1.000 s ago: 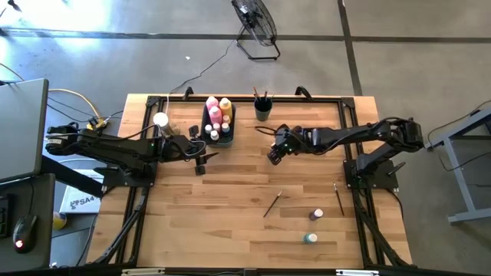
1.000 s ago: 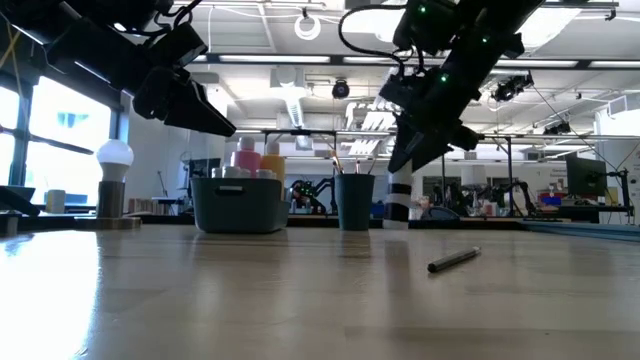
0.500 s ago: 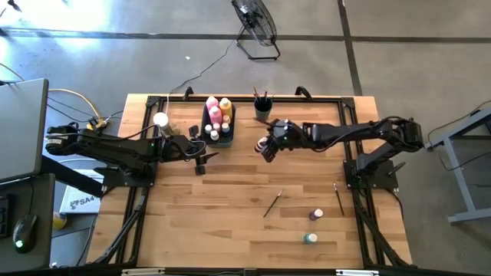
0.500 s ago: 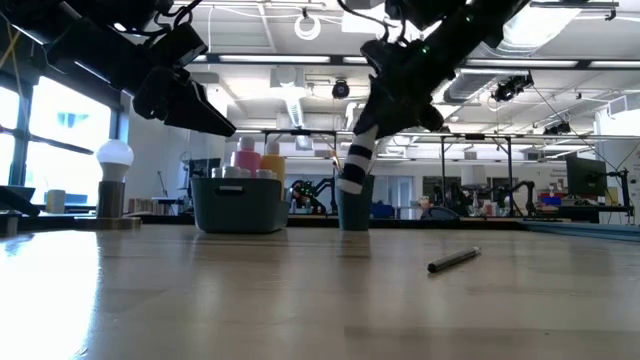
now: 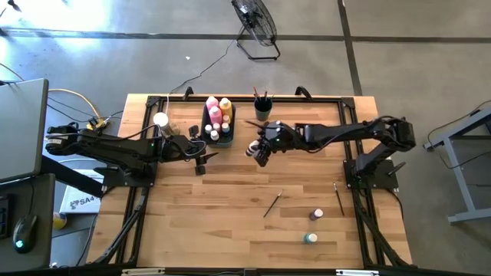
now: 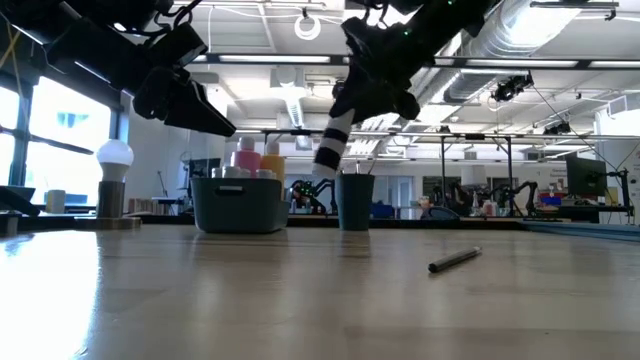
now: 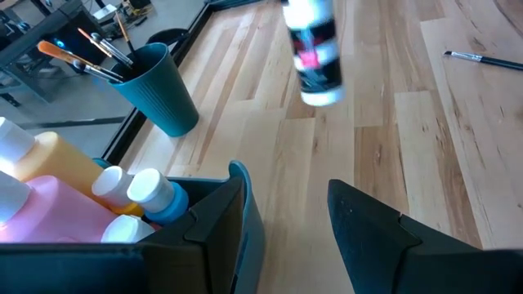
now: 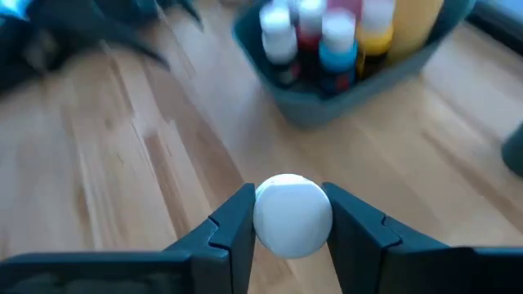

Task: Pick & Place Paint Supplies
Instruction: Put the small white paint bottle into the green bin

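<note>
My right gripper should keep holding the small bottle for now, because the bottle hangs tilted above the bare table beside the bin. I should lower the gripper about 7 cm first, then let go of the bottle.
My right gripper point(image 5: 259, 151) hangs in the air just right of the grey bin point(image 5: 229, 132), shut on a small black-and-white paint bottle point(image 6: 333, 150). The bin holds the tall pink bottle point(image 5: 214, 113), the yellow bottle point(image 5: 225, 106) and several small white-capped bottles point(image 8: 319, 37). A teal cup point(image 5: 263, 110) with brushes stands at the far edge. A loose brush point(image 5: 272, 203), a second brush point(image 5: 337, 198) and two small bottles point(image 5: 316, 215) point(image 5: 310, 238) lie nearer. My left gripper point(image 7: 286, 220) waits open beside the bin's left side. My right gripper pinches the small bottle between its two fingers point(image 8: 233, 224), one on each side of its white rounded end point(image 8: 292, 216). The fingers slant down toward the table's left. The bottle juts out tilted below them point(image 6: 325, 160), lifted clear of the table.
A white knob on a round tan base point(image 5: 160, 119) stands left of the bin. Bare wood point(image 5: 230, 192) spreads across the middle and near left of the table. A dark frame rail point(image 5: 322, 98) runs along the far edge.
My right gripper has carried the small bottle toward the table's left and upward, from right of the teal cup to a spot near the bin. It has stayed shut on the bottle. The bottle now hangs higher and tilted.
</note>
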Motion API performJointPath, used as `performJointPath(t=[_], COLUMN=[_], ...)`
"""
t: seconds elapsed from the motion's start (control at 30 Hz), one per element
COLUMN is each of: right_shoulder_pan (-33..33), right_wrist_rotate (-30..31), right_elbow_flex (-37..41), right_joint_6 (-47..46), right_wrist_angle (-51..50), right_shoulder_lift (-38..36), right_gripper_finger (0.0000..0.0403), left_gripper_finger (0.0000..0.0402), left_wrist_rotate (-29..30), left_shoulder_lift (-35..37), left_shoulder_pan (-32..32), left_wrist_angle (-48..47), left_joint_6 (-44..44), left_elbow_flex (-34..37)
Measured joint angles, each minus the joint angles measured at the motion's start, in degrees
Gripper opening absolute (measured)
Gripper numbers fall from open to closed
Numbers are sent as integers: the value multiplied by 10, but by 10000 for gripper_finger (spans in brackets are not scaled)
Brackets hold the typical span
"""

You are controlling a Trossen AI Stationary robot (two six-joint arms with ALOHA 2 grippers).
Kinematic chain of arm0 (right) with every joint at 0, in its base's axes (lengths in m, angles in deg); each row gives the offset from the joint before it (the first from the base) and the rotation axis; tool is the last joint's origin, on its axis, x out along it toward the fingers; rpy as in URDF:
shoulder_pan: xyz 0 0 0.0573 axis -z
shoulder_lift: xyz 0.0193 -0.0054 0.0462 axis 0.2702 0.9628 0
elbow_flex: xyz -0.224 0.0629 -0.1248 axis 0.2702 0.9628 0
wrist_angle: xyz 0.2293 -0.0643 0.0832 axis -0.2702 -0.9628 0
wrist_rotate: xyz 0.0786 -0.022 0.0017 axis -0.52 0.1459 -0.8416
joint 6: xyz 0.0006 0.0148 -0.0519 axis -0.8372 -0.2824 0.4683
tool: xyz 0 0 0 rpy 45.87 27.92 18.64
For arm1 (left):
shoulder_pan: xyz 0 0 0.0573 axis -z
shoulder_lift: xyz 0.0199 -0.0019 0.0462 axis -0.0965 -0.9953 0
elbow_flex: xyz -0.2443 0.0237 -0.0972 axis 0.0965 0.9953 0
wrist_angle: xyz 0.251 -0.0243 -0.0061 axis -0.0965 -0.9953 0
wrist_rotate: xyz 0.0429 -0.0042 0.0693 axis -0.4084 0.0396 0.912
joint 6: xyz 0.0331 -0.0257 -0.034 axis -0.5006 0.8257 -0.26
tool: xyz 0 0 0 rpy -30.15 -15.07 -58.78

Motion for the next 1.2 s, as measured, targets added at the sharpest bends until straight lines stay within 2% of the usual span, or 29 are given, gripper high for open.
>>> performJointPath(t=[0.2,0.47,0.67,1.2], right_shoulder_pan=[-5,-5,-5,-7], right_wrist_rotate=[-18,-19,-34,-17], right_elbow_flex=[-80,-140,-141,-141], right_joint_6=[39,61,58,71], right_wrist_angle=[-36,-62,-69,-68], right_shoulder_lift=[86,139,152,187], right_gripper_finger=[116,116,121,116], left_gripper_finger=[175,175,175,175], left_wrist_rotate=[-2,-9,-11,-12], left_shoulder_lift=[0,0,0,0], left_shoulder_pan=[0,0,0,0], left_wrist_angle=[-6,-28,-29,-28], left_joint_6=[0,0,0,0], left_elbow_flex=[0,0,0,0])
